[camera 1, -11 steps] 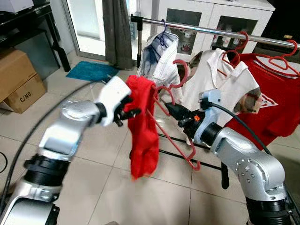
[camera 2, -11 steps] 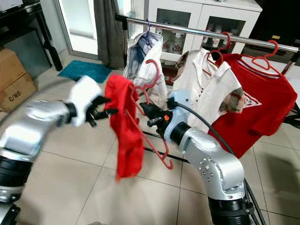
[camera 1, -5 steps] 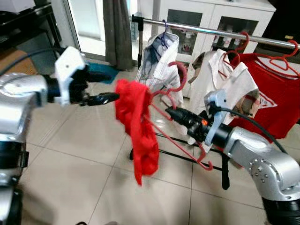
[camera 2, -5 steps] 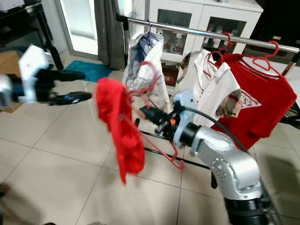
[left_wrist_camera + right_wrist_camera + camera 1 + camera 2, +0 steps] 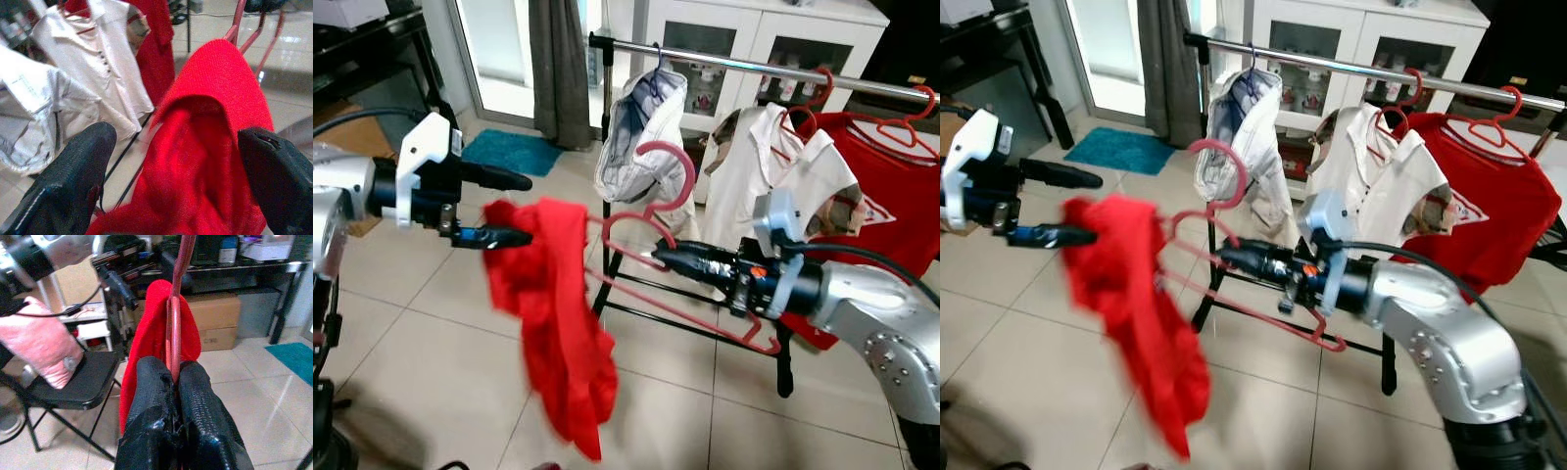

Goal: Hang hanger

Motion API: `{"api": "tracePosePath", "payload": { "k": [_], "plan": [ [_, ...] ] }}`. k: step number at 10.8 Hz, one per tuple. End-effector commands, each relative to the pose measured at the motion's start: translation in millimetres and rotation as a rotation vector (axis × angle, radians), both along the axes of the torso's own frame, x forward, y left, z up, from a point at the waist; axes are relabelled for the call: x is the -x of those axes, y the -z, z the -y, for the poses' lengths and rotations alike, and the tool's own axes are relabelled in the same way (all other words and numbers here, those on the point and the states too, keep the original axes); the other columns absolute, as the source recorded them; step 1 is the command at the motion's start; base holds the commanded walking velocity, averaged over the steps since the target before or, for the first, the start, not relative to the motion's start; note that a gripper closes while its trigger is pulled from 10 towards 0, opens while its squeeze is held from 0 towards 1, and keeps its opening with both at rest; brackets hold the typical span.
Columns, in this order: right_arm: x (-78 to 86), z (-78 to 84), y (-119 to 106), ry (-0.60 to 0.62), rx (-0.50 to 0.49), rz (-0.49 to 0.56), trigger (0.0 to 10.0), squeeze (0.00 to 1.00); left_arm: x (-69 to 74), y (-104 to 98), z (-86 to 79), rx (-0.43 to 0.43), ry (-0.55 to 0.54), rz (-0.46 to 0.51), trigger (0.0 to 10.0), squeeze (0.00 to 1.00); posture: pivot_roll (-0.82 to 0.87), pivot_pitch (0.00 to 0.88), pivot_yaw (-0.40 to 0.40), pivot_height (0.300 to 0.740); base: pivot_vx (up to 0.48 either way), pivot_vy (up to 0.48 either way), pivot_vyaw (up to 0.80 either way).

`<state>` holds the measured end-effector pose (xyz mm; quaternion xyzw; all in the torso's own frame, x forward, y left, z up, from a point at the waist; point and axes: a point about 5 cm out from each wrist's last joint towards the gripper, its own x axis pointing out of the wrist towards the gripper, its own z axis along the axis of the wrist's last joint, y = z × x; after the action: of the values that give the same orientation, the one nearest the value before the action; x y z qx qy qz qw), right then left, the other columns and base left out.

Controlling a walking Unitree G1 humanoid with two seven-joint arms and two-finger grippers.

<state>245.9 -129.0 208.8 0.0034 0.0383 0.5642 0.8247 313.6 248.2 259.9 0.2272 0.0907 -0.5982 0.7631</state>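
I should next use my left gripper to grab the garment by its top fold [image 5: 551, 215] [image 5: 217, 68], which stands up over the hanger's end, because the loose cloth below hangs slack.
My right gripper [image 5: 668, 255] is shut on the neck of a red plastic hanger [image 5: 690, 305], whose hook [image 5: 668, 157] points up. A red garment [image 5: 553, 323] is draped over the hanger's left end and hangs down, blurred. My left gripper [image 5: 514, 209] is open, just left of the garment, its lower fingertip [image 5: 521, 236] at the cloth's edge. In the left wrist view the garment [image 5: 210, 147] sits beyond the spread fingers [image 5: 73, 181]. In the right wrist view both pads [image 5: 151, 396] pinch the hanger [image 5: 173, 328]. The metal rail [image 5: 754, 69] runs behind.
On the rail hang a grey-white shirt [image 5: 641, 127], a white blouse [image 5: 764, 166] and a red T-shirt [image 5: 886, 211]. The rack's black base [image 5: 695, 328] stands on the tiled floor. A teal mat [image 5: 509, 152], curtain [image 5: 558, 69] and white cabinet [image 5: 783, 34] lie behind. A folding chair [image 5: 68, 382] holds a pink cushion.
My left gripper let go of the red garment and drew back to the left. The right gripper tipped the hanger flatter and reached left, and the garment swung out lower on the hanger's end.
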Motion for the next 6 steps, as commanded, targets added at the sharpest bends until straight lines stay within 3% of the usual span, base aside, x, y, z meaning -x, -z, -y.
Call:
{"api": "tracePosePath", "payload": {
  "k": [1, 4, 5, 6],
  "plan": [
    [7.0, -5.3, -10, -0.071, -0.024, 0.058, 10.0, 0.00, 0.0, -5, 1.9, -0.031, 0.047, 0.014, 10.0, 0.00, -0.10, 0.000, 0.000, 0.740, 0.000, 0.000, 0.00],
    [11.9, -8.5, -12, -0.138, -0.018, 0.068, 10.0, 0.00, -3.3, 4, 13.7, -0.061, 0.122, -0.021, 10.0, 0.00, -0.10, 0.000, 0.008, 0.740, 0.000, 0.000, 0.00],
    [12.0, -9.2, -13, -0.146, -0.017, 0.071, 10.0, 0.00, -2.2, 7, 18.5, -0.058, 0.148, -0.046, 1.5, 0.00, -0.11, 0.000, 0.007, 0.740, 0.000, 0.000, 0.00],
    [11.6, -9.9, -13, -0.152, -0.017, 0.072, 10.0, 0.00, -0.6, 10, 22.7, -0.058, 0.169, -0.073, 0.0, 0.00, -0.11, 0.000, 0.006, 0.740, 0.000, 0.000, 0.00]
  ]
}}
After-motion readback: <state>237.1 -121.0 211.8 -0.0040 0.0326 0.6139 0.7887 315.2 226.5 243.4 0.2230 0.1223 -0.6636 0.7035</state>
